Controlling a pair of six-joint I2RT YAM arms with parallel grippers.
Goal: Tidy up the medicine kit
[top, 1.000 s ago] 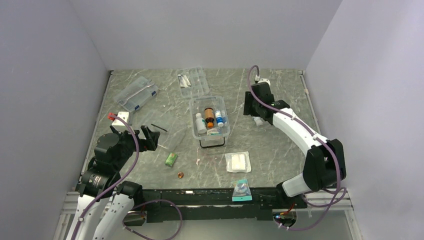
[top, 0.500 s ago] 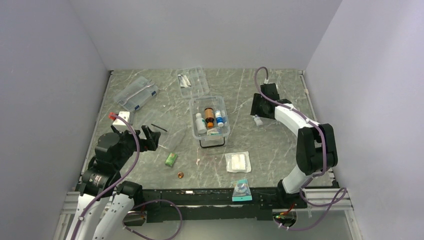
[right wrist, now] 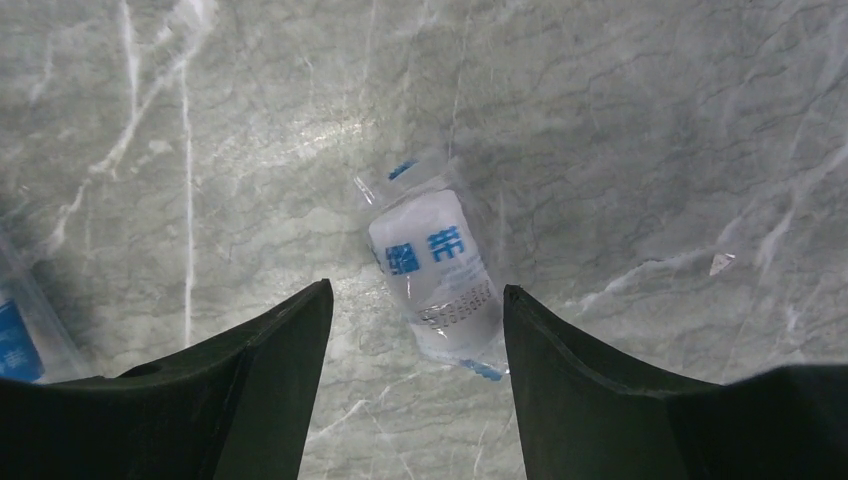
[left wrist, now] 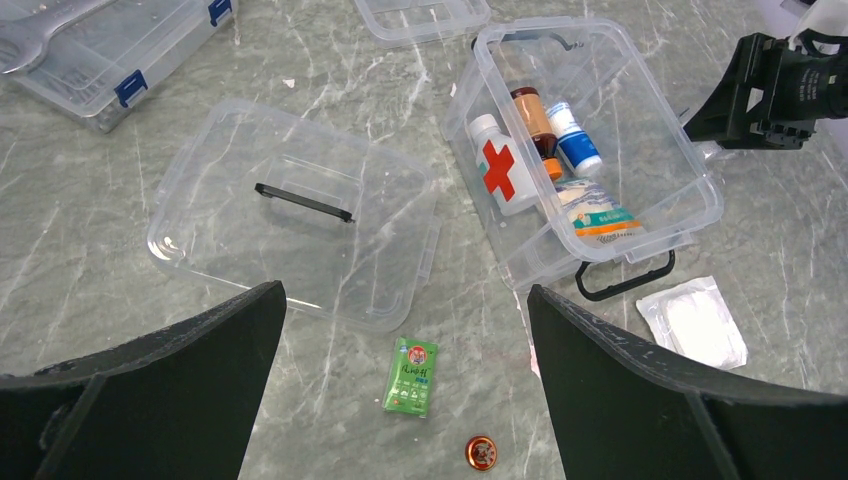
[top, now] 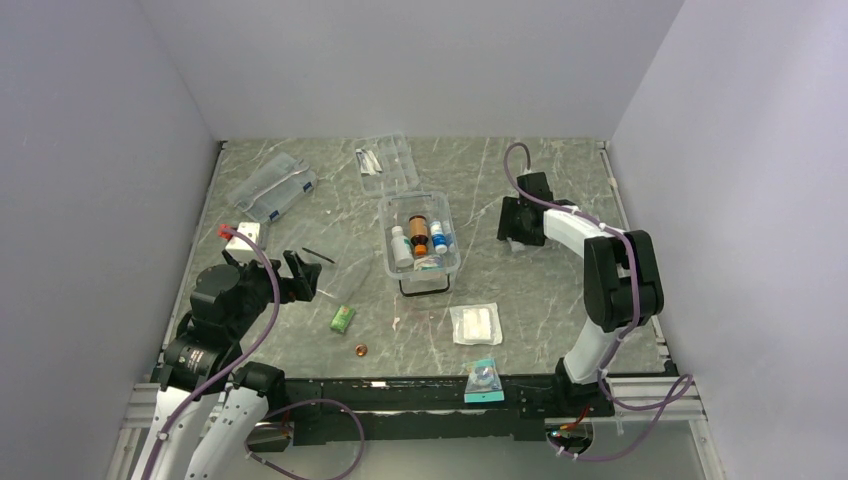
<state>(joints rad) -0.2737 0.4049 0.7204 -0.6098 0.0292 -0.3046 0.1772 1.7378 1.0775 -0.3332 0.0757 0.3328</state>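
Observation:
The right gripper needs to close on the roll's near end (right wrist: pixel 454 308), since the roll lies between the open fingers with both sides free and closing now would hold the roll.
The medicine kit (top: pixel 418 235) is a clear tub mid-table with its red cross (left wrist: pixel 498 168) showing; it holds bottles and a packet. Its clear lid (left wrist: pixel 290 215), with a dark handle, lies flat to the tub's left. My right gripper (right wrist: pixel 415 300) is open, low over a small wrapped white roll with blue print (right wrist: pixel 435 275) that lies on the table right of the tub; the roll's near end sits between the fingertips, untouched. In the top view the right gripper (top: pixel 520 232) covers that roll. My left gripper (left wrist: pixel 403 300) is open and empty, above a green sachet (left wrist: pixel 411 375).
A flat clear case with blue latches (top: pixel 272 188) and a clear tray (top: pixel 388 160) lie at the back. Near the front are a gauze packet (top: pixel 475 323), a teal packet (top: pixel 484 380), a small red tin (top: pixel 361 349) and the green sachet (top: pixel 343 318).
The right arm has folded in and its gripper has come down over the wrapped roll, its jaws a little wider. The left arm has not moved.

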